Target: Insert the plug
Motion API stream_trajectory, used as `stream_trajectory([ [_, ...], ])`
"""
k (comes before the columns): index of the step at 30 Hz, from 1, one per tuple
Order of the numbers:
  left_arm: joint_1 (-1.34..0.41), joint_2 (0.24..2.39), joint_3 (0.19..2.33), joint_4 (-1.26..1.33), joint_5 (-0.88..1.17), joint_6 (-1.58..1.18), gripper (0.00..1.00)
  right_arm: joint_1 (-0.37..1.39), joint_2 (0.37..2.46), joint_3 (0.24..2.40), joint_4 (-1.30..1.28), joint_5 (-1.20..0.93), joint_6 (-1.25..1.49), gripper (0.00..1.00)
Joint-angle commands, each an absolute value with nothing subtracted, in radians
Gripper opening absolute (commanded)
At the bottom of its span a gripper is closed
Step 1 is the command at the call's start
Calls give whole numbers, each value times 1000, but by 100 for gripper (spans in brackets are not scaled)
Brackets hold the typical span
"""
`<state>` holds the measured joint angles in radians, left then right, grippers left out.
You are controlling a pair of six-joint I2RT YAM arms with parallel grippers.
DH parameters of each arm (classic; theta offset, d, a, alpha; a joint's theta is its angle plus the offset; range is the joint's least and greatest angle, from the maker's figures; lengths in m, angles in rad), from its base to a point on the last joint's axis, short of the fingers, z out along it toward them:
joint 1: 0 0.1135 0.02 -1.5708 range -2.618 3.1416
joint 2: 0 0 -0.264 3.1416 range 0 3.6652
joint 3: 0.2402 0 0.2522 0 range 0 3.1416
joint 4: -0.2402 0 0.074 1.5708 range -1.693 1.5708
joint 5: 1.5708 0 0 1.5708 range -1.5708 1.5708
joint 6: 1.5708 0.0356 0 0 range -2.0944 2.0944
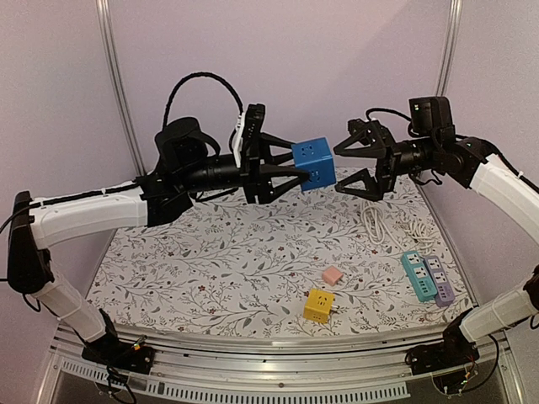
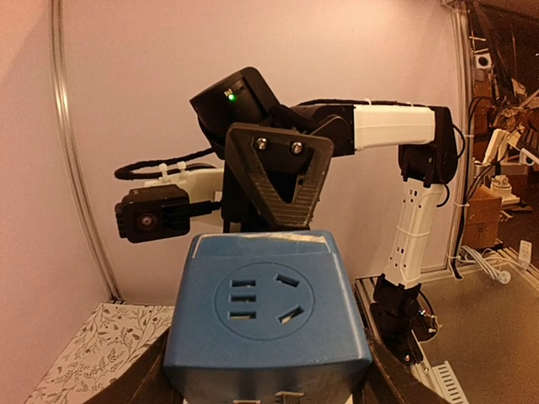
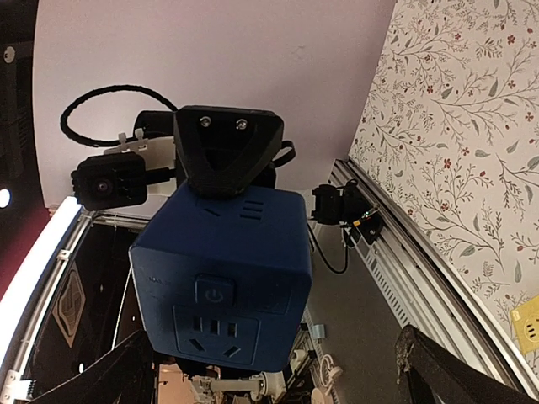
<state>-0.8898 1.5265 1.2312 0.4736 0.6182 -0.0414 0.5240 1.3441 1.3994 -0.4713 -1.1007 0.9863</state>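
I will next grab the blue cube socket by its power-button side with my right gripper. The opposite plug side will stay free, so the plug can be inserted.
My left gripper is shut on a blue cube socket and holds it in the air above the far middle of the table. In the left wrist view the cube fills the lower centre with a socket face up. My right gripper is open and empty, just right of the cube and facing it. In the right wrist view the cube sits ahead between my wide-open fingers. A white cable lies coiled on the table under the right arm; its plug end is not clear.
A yellow cube socket and a small pink cube lie near the front centre of the floral mat. A teal power strip and a purple one lie at the right edge.
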Motion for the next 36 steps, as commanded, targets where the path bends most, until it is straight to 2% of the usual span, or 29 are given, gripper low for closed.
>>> stream_trajectory([
  [1, -900, 1560, 1277, 478, 629, -45, 0, 542, 1348, 1428, -467, -1084, 995, 99],
  [14, -924, 1596, 1326, 385, 588, 56, 0, 563, 1362, 1439, -490, -1071, 996, 98],
  [28, -956, 1604, 1327, 351, 524, 162, 0, 564, 1385, 1431, -518, -1069, 993, 77],
  [36, -956, 1616, 1325, 356, 509, 161, 0, 564, 1381, 1430, -515, -1081, 987, 76],
])
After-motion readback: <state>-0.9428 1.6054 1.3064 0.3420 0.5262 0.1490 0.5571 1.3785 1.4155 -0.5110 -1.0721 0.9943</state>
